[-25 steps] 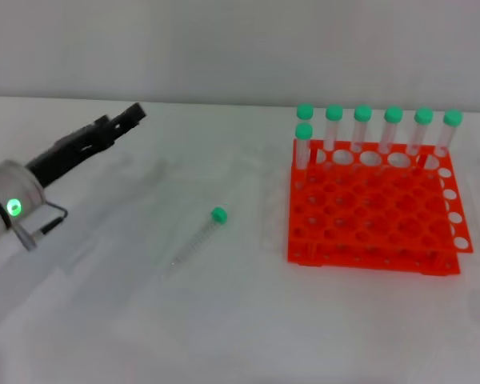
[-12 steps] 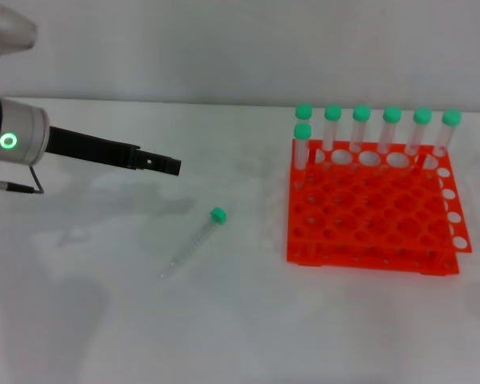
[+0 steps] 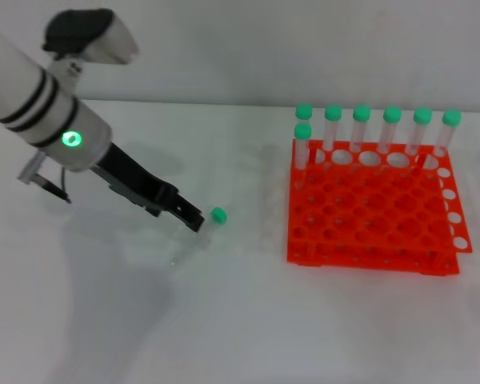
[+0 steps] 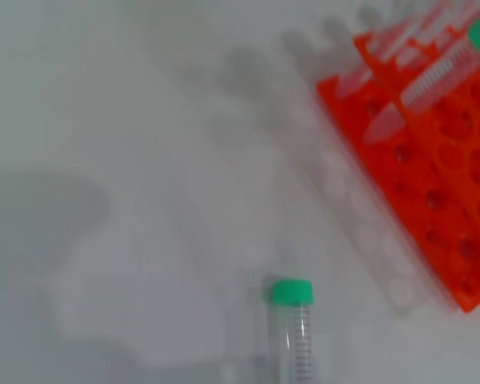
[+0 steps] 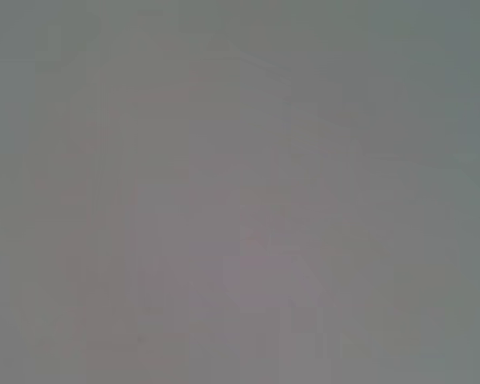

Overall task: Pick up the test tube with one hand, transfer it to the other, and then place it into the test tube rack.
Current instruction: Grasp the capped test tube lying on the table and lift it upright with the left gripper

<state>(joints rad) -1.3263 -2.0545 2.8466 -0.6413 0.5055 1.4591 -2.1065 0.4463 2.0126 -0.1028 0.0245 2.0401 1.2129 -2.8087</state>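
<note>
The test tube's clear body (image 3: 187,246) beside its green cap (image 3: 218,215) is below my left gripper's fingers in the head view, so that gripper must go lower before closing.
The test tube (image 3: 216,216) lies on the white table, green cap toward the rack; its clear body shows faintly just below the tip of my left gripper (image 3: 194,221). That black gripper, on its white-silver arm with a green light, reaches down from the upper left and ends just left of the cap. The left wrist view shows the test tube (image 4: 293,324) close below, cap toward the test tube rack (image 4: 432,160). The orange-red test tube rack (image 3: 368,220) stands to the right. My right gripper is out of view.
Several green-capped tubes (image 3: 362,128) stand in the rack's back row, and one more (image 3: 303,144) just in front at its left. The right wrist view shows only flat grey. The white table (image 3: 224,320) extends toward me.
My left arm has swung in from the far left and come down, bringing its gripper right beside the tube's cap. The tube and rack have not moved.
</note>
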